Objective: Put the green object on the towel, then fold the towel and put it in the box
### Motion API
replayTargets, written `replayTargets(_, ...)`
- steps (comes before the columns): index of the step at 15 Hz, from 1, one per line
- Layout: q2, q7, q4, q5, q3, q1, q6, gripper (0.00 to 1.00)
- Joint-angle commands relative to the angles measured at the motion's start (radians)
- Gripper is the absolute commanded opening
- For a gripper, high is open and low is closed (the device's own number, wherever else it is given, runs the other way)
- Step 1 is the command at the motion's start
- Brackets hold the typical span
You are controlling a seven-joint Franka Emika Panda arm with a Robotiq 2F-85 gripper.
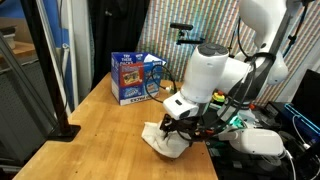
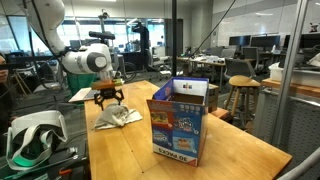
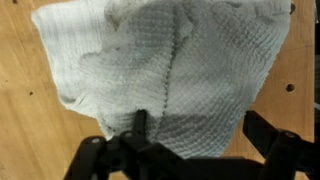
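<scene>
It isn't time to close on the towel yet: the towel (image 1: 158,143) (image 3: 193,116) is between my spread fingers, but they only reach the towel's upper folds in an exterior view, so I should lower my gripper first.
A white waffle-weave towel (image 1: 158,143) lies crumpled on the wooden table; it also shows in an exterior view (image 2: 120,118) and fills the wrist view (image 3: 170,60). My gripper (image 3: 200,130) hovers just over the towel's near edge with its black fingers spread wide on either side of the cloth, open and holding nothing. It appears in both exterior views (image 1: 180,128) (image 2: 108,103). The blue printed cardboard box (image 1: 137,77) stands open-topped on the table away from the towel, nearest the camera in an exterior view (image 2: 178,122). Something green shows in the exterior views.
A white headset (image 1: 262,142) lies next to the table beside the arm's base, seen also in an exterior view (image 2: 30,138). A black stand foot (image 1: 62,128) rests on the table corner. A wooden stool (image 2: 243,95) stands beyond the table.
</scene>
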Motion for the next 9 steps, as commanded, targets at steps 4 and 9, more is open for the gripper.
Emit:
replayTargets(4,0.082,0.035,0.059,-0.019,0.015,-0.025,-0.062,1.0)
replayTargets(9,0.106,0.044,0.079,-0.019,0.01,-0.041,-0.074,0.53)
